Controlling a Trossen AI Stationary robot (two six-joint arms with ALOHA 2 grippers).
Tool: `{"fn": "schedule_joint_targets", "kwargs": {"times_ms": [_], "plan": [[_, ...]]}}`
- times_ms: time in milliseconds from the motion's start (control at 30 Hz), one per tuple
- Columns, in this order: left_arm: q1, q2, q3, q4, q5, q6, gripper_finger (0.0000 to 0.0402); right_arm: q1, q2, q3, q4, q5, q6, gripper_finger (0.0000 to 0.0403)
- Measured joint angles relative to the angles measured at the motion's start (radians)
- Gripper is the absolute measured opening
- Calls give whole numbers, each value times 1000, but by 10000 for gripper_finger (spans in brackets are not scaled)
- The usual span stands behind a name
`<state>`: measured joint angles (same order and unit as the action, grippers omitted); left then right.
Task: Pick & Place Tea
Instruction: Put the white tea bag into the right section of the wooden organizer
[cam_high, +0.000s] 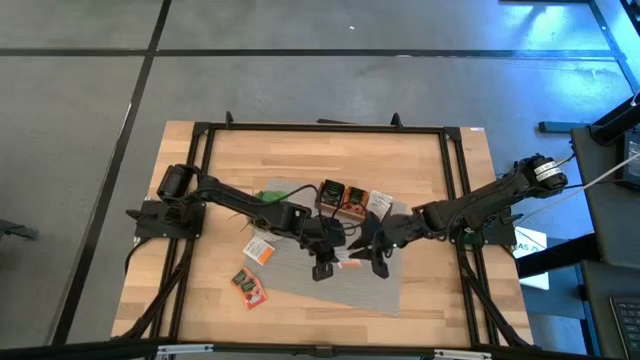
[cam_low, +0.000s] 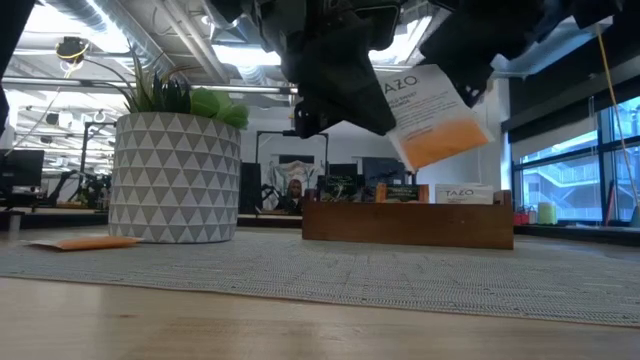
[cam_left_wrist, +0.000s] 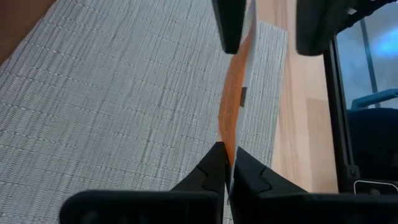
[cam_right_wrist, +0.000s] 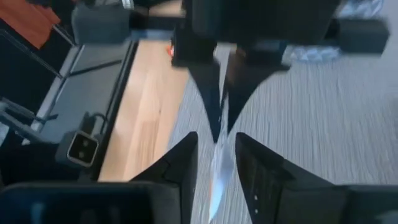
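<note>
The right gripper grabs the white-and-orange sachet by its free edge (cam_right_wrist: 217, 193) next. Then it takes over the sachet to place it in the wooden box.
A white-and-orange tea sachet (cam_low: 430, 115) hangs in the air over the grey mat (cam_high: 330, 280), tilted, between my two grippers. My left gripper (cam_left_wrist: 225, 163) is shut on it; in the high view it sits at mid-table (cam_high: 323, 265). My right gripper (cam_right_wrist: 216, 155) faces it from the table's right (cam_high: 378, 262). It is open, with one finger on each side of the sachet's other edge (cam_right_wrist: 217, 171); whether a finger touches it, I cannot tell. Other sachets lie flat near the table's left (cam_high: 258, 250) (cam_high: 248, 286). My left gripper pinches the sachet by one edge (cam_left_wrist: 226, 140) between its two fingertips. The sachet stands edge-on out from the fingers (cam_left_wrist: 211, 165) toward the right gripper. It is lifted clear of the mat and tilted, white half uppermost and orange half (cam_low: 440, 140) lower.
A brown wooden box (cam_low: 405, 222) holding sachets stands at the mat's far side (cam_high: 343, 198), with a white sachet (cam_high: 380, 205) in its right end. A potted plant in a triangle-patterned pot (cam_low: 175, 178) stands left of the box. An orange sachet (cam_low: 85, 241) lies on the mat.
</note>
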<state>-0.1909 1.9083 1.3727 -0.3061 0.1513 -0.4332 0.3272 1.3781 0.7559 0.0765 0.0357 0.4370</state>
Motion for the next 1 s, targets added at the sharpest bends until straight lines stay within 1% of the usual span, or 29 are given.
{"fn": "schedule_joint_targets", "kwargs": {"times_ms": [300,400,500,633,833,1000], "plan": [[0,0,0,-4,1,-5,2,-18,6,0,31,-13,-15,104],[0,0,0,-5,1,-16,3,-18,12,0,36,-58,-22,97],[0,0,0,-5,6,-17,2,-17,26,0,33,-64,-23,89],[0,0,0,-5,21,-18,3,-18,37,0,39,-64,-24,68],[0,0,0,-3,29,-18,4,-18,37,0,60,-64,-26,11],[3,0,0,-5,28,-18,10,-17,37,0,59,-37,-32,8]]}}
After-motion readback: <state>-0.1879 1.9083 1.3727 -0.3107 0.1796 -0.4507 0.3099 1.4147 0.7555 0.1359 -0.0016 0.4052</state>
